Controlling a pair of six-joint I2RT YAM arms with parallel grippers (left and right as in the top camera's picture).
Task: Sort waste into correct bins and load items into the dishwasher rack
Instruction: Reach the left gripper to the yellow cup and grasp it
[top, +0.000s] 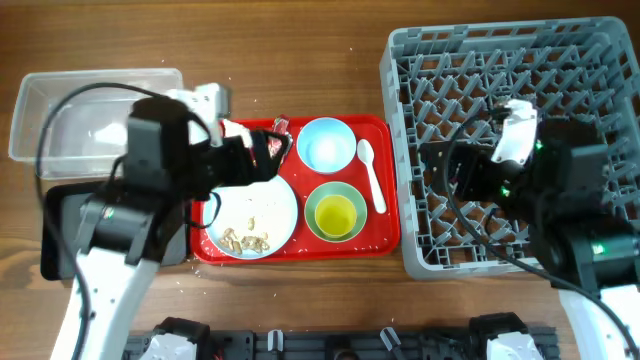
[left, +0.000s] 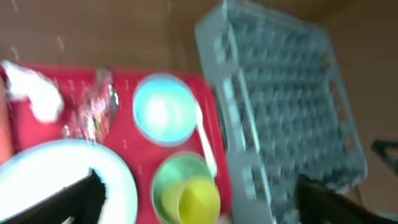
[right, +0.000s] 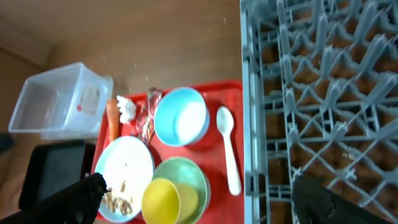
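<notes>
Next, my left gripper reaches the yellow cup and grabs its plate-side rim (left: 180, 201), so the cup's body stays free to hand over to my right gripper.
On the red tray (top: 385, 235) lie an orange carrot stub (right: 112, 118), a white tissue (right: 127, 109) and a crinkled wrapper (right: 146, 115). The pale-blue plate (top: 275, 205) holds rice-like crumbs (top: 245, 238). The pale-blue bowl (top: 326, 145) is empty. The yellow cup (top: 335, 213) sits in the pale-green bowl (top: 315, 200), with the white spoon (top: 372, 175) beside them. My left gripper (top: 270, 150) is open and empty over the tray's back left, above the wrapper (left: 93, 109). My right gripper (top: 440, 165) is open and empty over the grey rack (top: 520, 60).
The clear tub (top: 95, 110) stands at the back left. The black tray (top: 60, 230) lies in front of it, partly under my left arm. The rack fills the right side of the table. The left wrist view is blurred.
</notes>
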